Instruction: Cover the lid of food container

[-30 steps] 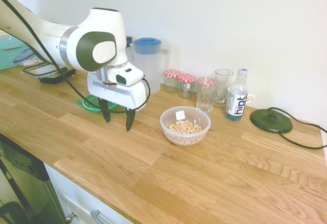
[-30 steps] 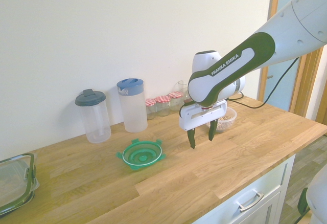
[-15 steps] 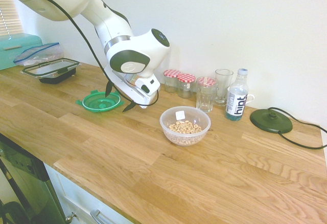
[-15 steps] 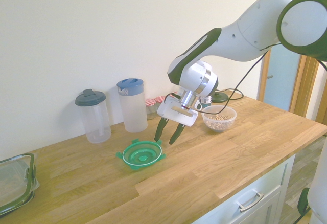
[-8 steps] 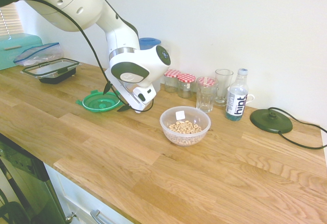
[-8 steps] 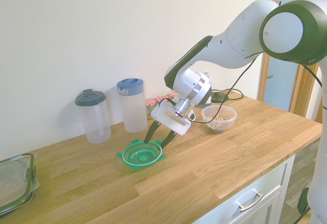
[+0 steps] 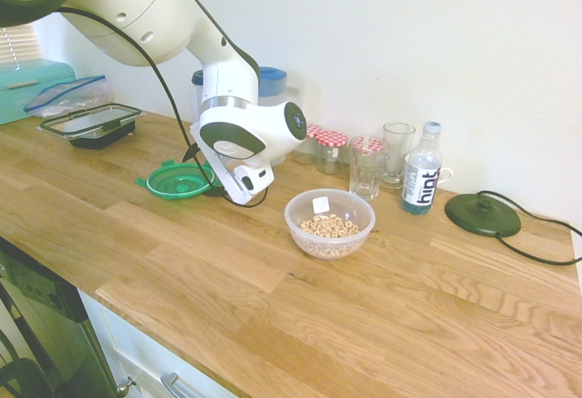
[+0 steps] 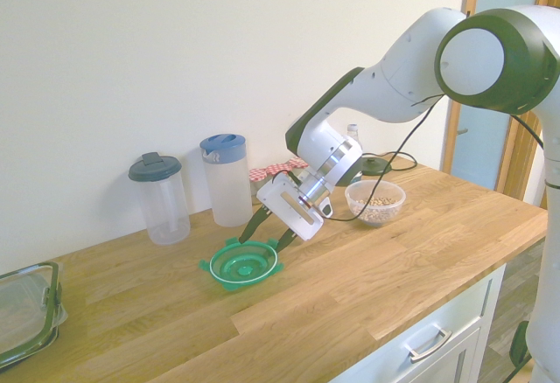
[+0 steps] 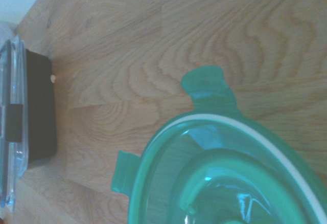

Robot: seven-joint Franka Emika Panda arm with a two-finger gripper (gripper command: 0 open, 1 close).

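Note:
The robot's gripper should pinch the lid by its thin outer rim next, because the round green lid is too wide for the open fingers.
The lid [image 7: 177, 181] [image 8: 243, 263] is round, translucent green with side clips, and lies flat on the wooden counter. It fills the lower right of the wrist view, with a white ring along its rim. My gripper [image 7: 205, 175] [image 8: 267, 236] is tilted and open just above the lid's edge on the bowl side, one dark finger to each side, nothing held. The food container [image 7: 329, 223] [image 8: 375, 202], a clear round bowl of tan cereal rings, stands uncovered further along the counter, apart from the lid.
A blue-lidded jug [image 8: 226, 179] and a dark-lidded jug [image 8: 159, 198] stand at the wall behind the lid. Jars [image 7: 329, 148], glasses [image 7: 366, 166], a water bottle [image 7: 421, 180] and a black round base [image 7: 482, 214] line the wall. A black-rimmed rectangular container [image 7: 91, 125] sits at the counter's far end.
The arm swung from beside the bowl over to the lid, tilted and came down to its edge. The fingers stayed open. Lid and bowl have not moved.

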